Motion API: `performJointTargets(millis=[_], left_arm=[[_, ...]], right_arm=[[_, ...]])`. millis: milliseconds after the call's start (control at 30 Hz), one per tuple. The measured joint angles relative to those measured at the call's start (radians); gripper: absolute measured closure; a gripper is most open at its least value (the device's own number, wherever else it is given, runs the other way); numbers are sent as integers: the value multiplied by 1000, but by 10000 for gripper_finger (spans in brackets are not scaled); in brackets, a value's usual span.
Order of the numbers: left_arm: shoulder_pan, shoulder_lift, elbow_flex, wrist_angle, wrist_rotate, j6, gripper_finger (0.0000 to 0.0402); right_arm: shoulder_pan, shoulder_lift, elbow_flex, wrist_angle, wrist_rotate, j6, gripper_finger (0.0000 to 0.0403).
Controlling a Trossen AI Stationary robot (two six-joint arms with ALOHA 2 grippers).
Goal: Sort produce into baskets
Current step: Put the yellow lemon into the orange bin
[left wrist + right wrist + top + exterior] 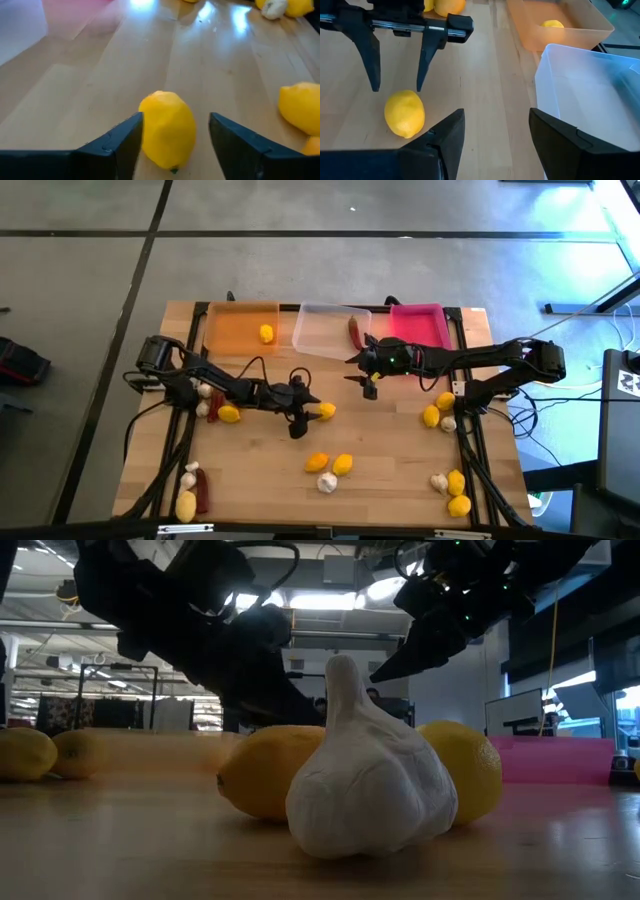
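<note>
The yellow lemon has to be sorted into a basket, so next I should take hold of it by its stem end (173, 167) with my left gripper.
A yellow lemon (167, 130) lies on the wooden table near its middle. My left gripper (175, 120) is open, with the lemon still just beyond its fingertips. From the right wrist view its fingertips (397, 90) stand just above and behind the lemon (405, 114). My right gripper (368, 385) hangs open and empty above the table, just in front of the clear basket (330, 330). The orange basket (240, 328) holds one lemon (266, 333). The pink basket (420, 325) stands at the far right.
A dark red chili (355, 332) lies at the clear basket's right wall. Loose lemons and garlic lie near the front middle (330, 470), at the right (440, 415) (452, 490) and at the front left (190, 490). A lemon (229, 413) sits under the left arm.
</note>
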Motion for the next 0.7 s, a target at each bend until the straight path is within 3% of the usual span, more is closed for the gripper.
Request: performJointTargets(millis=[200,700], left_arm=[[3,18,0,-2,-9,51,176],[3,159,6,96,-3,5,176]], right_arm=[[0,0,0,-2,0,1,188],[0,0,0,-18,12,2,188]])
